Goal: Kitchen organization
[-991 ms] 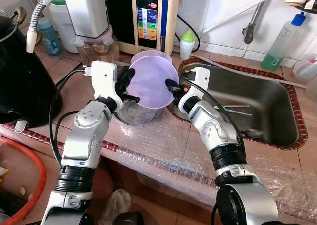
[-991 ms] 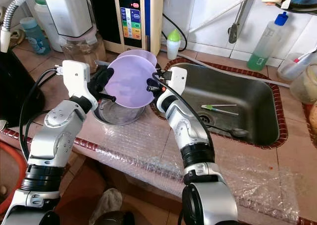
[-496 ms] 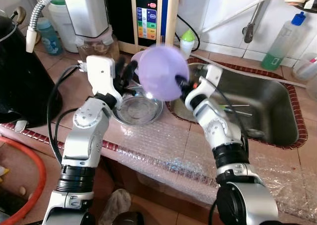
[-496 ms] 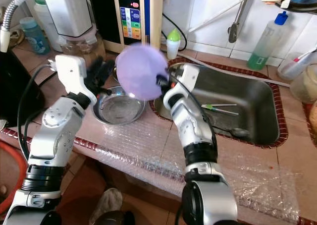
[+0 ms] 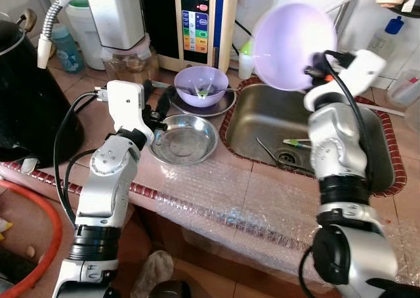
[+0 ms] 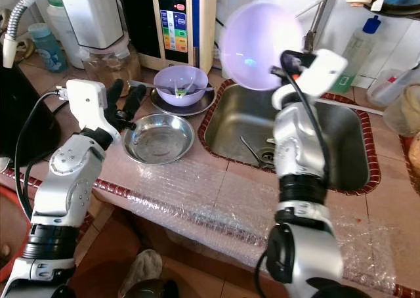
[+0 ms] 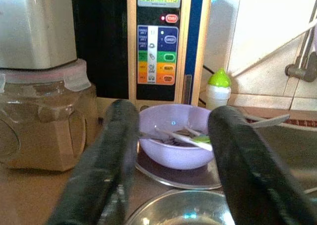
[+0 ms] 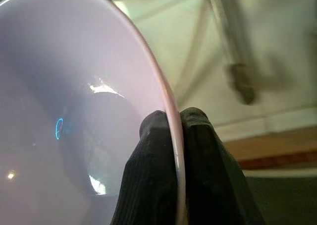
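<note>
The steel bowl is far wider than my open fingers. My left gripper should next grab the bowl by its thin rim [image 5: 151, 147].
My right gripper [image 5: 312, 67] is shut on the rim of a lilac bowl [image 5: 293, 44] and holds it tilted, high above the sink [image 5: 377, 180]. In the right wrist view its fingers [image 8: 157, 150] pinch the bowl's edge [image 8: 74, 111]. My left gripper [image 5: 156, 109] stands open just left of an empty steel bowl [image 5: 184, 139] on the counter, with nothing between its fingers [image 7: 116, 150]. Behind that sits a second lilac bowl [image 5: 201, 88] with utensils inside, on a steel plate [image 5: 189, 107].
A black kettle [image 5: 29, 94] stands at the far left. A glass jar [image 5: 128, 60], a water purifier [image 5: 200, 16] and a small green-capped bottle [image 5: 246, 56] line the back. Bubble wrap [image 5: 230, 203] covers the counter's front edge. Utensils [image 5: 270, 150] lie in the sink.
The right gripper has carried the lilac bowl from over the steel bowl up and to the right, above the sink. The left gripper has drawn back from it.
</note>
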### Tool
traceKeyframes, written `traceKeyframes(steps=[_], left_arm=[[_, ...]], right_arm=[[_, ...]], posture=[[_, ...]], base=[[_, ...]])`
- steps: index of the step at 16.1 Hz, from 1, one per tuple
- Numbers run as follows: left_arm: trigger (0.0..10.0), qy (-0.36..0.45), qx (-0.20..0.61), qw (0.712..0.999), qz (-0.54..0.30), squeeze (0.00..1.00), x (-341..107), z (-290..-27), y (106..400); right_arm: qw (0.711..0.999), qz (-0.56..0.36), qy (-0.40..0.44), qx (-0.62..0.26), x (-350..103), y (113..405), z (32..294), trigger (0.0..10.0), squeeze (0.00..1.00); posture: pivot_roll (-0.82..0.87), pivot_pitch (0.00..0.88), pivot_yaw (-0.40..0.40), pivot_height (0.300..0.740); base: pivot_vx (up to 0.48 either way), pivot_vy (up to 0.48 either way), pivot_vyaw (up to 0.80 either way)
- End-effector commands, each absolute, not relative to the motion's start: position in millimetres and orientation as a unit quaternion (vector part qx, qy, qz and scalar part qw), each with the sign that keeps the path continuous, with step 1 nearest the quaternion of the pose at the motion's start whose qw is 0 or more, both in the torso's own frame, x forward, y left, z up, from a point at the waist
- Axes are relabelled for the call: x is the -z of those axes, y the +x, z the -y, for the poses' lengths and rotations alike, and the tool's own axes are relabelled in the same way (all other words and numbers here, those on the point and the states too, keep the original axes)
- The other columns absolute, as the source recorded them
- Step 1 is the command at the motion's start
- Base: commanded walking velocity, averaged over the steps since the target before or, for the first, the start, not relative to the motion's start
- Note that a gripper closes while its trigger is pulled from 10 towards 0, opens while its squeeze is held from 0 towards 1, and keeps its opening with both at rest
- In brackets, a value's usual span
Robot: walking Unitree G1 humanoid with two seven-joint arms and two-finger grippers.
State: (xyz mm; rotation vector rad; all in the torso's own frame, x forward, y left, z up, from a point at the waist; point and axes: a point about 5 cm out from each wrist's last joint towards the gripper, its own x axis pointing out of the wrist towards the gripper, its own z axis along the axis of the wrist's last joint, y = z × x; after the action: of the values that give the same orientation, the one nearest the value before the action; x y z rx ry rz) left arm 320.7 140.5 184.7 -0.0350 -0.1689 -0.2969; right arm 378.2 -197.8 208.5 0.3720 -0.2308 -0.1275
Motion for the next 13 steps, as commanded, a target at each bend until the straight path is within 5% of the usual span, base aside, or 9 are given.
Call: traceKeyframes(steps=[1,7,8,9,10,11,13], left_arm=[[10.0,-0.006,0.138,0.989,0.057,1.0,-170,-145,317],[10.0,0.009,0.122,0.992,-0.022,1.0,-127,-148,309],[10.0,0.009,0.121,0.992,-0.024,1.0,-126,-148,309],[10.0,0.012,0.117,0.992,-0.038,1.0,-121,-150,310],[10.0,-0.004,0.112,0.992,-0.051,0.53,-116,-154,311],[10.0,-0.001,0.099,0.993,-0.063,0.0,-113,-161,313],[10.0,-0.007,0.088,0.992,-0.087,0.0,-108,-167,314]], right_arm=[[0.975,0.061,0.181,0.113,-180,374,210,0.0,0.0],[0.955,-0.075,0.208,0.198,-108,354,207,0.0,0.0],[0.955,-0.081,0.209,0.195,-105,354,205,1.4,0.0],[0.955,-0.101,0.195,0.198,-97,351,202,10.0,0.74],[0.952,-0.126,0.195,0.201,-87,347,197,10.0,1.0],[0.951,-0.135,0.198,0.198,-83,345,193,10.0,1.0],[0.951,-0.139,0.197,0.194,-80,343,189,10.0,1.0]], posture=[[0.07,0.0,0.019,0.74],[0.06,0.0,0.031,0.74],[0.06,0.0,0.033,0.74],[0.06,0.0,0.034,0.74],[0.06,0.0,0.035,0.74],[0.06,0.0,0.037,0.74],[0.06,0.0,0.04,0.74]], base=[[0.0,0.0,0.0],[0.0,0.0,0.0],[0.0,0.0,0.0],[0.0,0.0,0.0],[0.0,0.0,0.0],[0.0,0.0,0.0],[0.0,0.0,0.0]])
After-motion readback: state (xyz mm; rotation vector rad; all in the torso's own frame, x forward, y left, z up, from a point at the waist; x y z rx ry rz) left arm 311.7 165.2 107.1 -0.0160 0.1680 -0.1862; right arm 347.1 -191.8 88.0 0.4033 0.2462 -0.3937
